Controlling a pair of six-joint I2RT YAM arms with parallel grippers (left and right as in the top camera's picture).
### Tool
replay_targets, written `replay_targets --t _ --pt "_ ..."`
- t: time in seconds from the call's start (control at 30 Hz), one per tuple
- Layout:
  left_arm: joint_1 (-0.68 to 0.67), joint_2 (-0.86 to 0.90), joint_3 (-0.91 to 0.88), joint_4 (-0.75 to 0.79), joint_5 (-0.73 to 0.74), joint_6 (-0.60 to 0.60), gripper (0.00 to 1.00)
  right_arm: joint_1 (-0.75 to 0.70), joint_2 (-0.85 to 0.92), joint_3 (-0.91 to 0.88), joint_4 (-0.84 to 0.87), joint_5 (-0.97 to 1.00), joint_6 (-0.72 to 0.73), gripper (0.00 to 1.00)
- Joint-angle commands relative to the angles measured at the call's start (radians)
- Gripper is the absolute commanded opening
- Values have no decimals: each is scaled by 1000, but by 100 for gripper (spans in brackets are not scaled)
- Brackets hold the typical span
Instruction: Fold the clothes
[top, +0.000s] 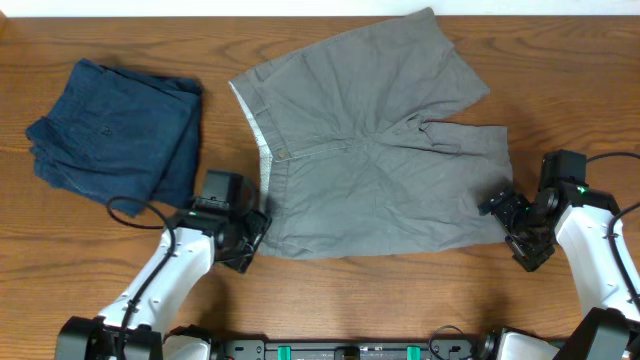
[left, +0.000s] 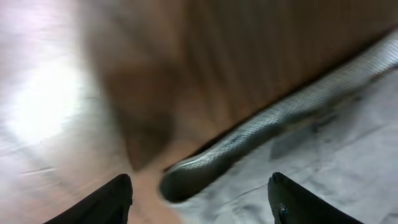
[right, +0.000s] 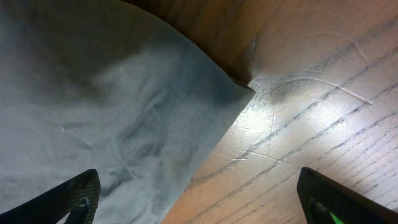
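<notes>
The near corner of the shorts' waistband is between the left gripper's fingers, but the fingers are still above the shorts. The left gripper should move about 3 cm to the right and about 2 cm lower first and then close on that waistband corner.
The light grey shorts (top: 375, 150) lie spread flat in the middle of the table, paler waistband at the left, two legs pointing right. My left gripper (top: 250, 240) is open at the near waistband corner; in the left wrist view its fingers (left: 202, 196) straddle the rolled waistband edge (left: 249, 140), blurred. My right gripper (top: 515, 230) is open at the near leg's hem corner; in the right wrist view its fingers (right: 199, 193) straddle the cloth edge (right: 124, 137), with the cloth on the left and bare wood on the right.
A dark navy-blue folded garment (top: 115, 130) lies at the far left of the wooden table (top: 560, 80). The table's front edge runs just below the arm bases.
</notes>
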Motion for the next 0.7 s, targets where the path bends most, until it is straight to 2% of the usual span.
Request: replay_targets --t 0.0,0.57,0.6,0.67 --pt "-39 0 -13 18 -66 -31 72 -7 2 -5 2 -4 19 99" --pt "-176 82 -17 52 -113 -165 71 -7 2 -5 -2 -4 15 99" --pt "-176 92 -17 57 -114 -165 67 -7 2 -5 -2 -4 15 99" --pt "-175 104 -17 63 -114 -164 44 -7 2 -5 -2 -4 15 99"
